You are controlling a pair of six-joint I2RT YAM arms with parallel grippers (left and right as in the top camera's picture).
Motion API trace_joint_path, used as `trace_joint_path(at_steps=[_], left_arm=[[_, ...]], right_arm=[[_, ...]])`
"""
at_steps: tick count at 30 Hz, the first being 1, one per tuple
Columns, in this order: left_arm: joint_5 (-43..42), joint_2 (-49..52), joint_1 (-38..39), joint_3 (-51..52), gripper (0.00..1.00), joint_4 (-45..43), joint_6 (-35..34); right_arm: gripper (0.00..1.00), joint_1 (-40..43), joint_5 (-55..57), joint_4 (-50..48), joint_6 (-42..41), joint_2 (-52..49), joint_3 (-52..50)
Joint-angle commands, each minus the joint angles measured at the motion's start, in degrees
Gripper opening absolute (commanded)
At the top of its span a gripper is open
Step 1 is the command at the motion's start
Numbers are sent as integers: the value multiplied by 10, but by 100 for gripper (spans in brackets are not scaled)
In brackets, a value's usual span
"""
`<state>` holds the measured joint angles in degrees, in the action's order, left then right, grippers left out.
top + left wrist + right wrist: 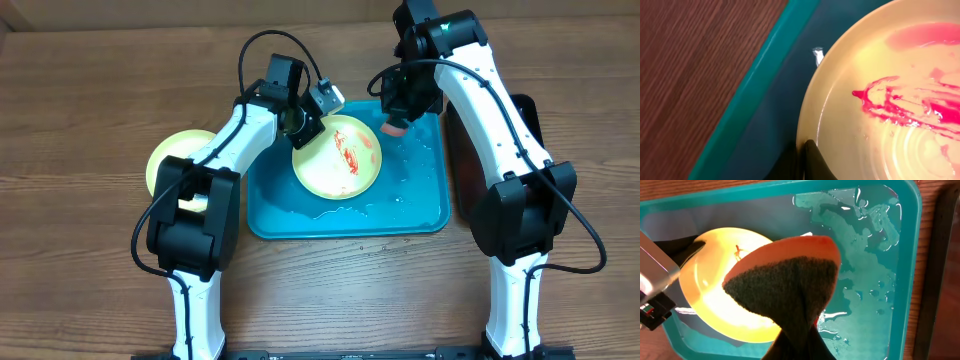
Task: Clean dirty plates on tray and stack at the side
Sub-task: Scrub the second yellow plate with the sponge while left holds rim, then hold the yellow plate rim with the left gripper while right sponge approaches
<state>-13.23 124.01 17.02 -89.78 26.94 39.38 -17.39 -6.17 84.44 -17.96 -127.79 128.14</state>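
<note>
The plate's lower edge point(338, 196) is resting on the bottom of the turquoise tray, well within the tray's sides, so my left gripper will let go of the plate.
A pale yellow-green plate point(340, 157) smeared with red sauce sits tilted in the turquoise tray point(420, 215). My left gripper point(303, 125) is shut on its left rim; the wrist view shows a finger point(812, 162) over the rim of the plate point(880, 135). My right gripper point(397, 115) is shut on an orange sponge with a dark scouring face point(790, 285), held above the tray just right of the plate point(710, 295). A second yellow-green plate point(170, 160) lies on the table to the left. The pale blue-white plate is out of view.
Water pools on the tray floor point(860, 270). A glossy black tray point(525, 120) lies right of the turquoise tray, partly under my right arm. The wooden table point(90, 90) surrounds everything.
</note>
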Motion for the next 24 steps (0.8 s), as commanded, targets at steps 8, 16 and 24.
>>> trace_joint_path(at_steps=[8, 16, 24], left_arm=[[5, 0, 23, -9, 53, -32, -4], [27, -31, -17, -61, 100, 58, -466], [-12, -41, -36, -99, 100, 266, -653]], right_arm=[[4, -1, -3, -1, 5, 2, 4], [4, -1, -3, 5, 17, 2, 4], [4, -1, -3, 0, 17, 2, 4]])
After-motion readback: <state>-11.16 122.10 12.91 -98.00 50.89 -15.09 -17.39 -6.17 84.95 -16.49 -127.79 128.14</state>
